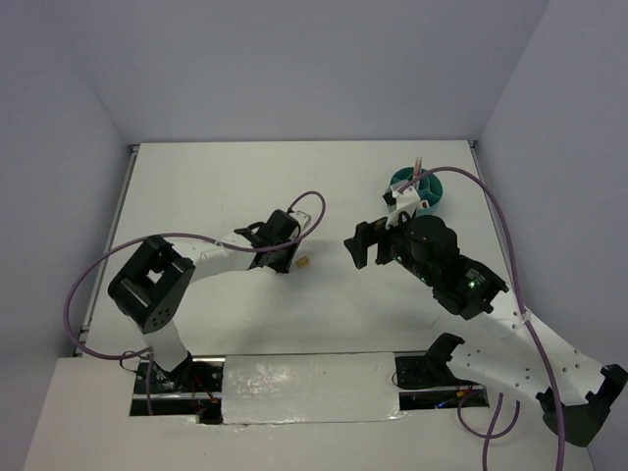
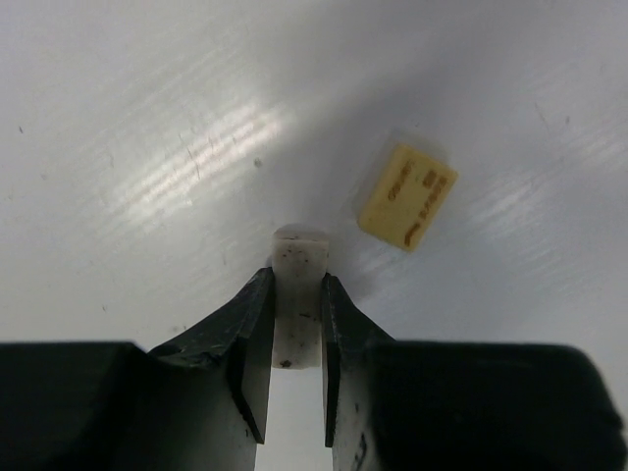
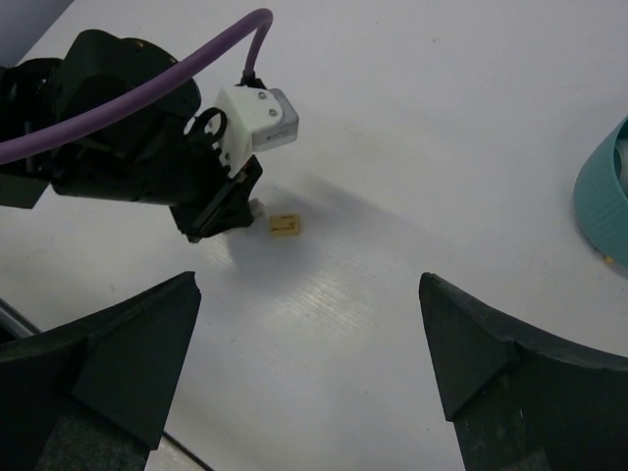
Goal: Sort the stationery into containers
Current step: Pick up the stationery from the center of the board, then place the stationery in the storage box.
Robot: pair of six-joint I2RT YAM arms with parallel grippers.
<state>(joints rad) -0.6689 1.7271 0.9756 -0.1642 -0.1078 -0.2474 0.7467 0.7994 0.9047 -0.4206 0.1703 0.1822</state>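
My left gripper will bring the block up with it if I lift it now, because it is closed on both sides of the white speckled block (image 2: 299,257).
My left gripper (image 2: 296,280) is shut on a small white speckled block (image 2: 299,257), close over the table at its middle (image 1: 283,260). A small tan block with print (image 2: 407,196) lies flat just to the right of it, and also shows in the top view (image 1: 305,261) and the right wrist view (image 3: 285,226). My right gripper (image 3: 309,285) is open and empty, hovering right of the tan block (image 1: 358,245). The teal organiser cup (image 1: 424,192) stands at the far right with a pink pen (image 1: 419,165) upright in it. Its rim shows in the right wrist view (image 3: 601,201).
The right arm's body (image 1: 446,260) sits just in front of the cup. Purple cables (image 1: 314,201) loop over both arms. White walls close the table's back and sides.
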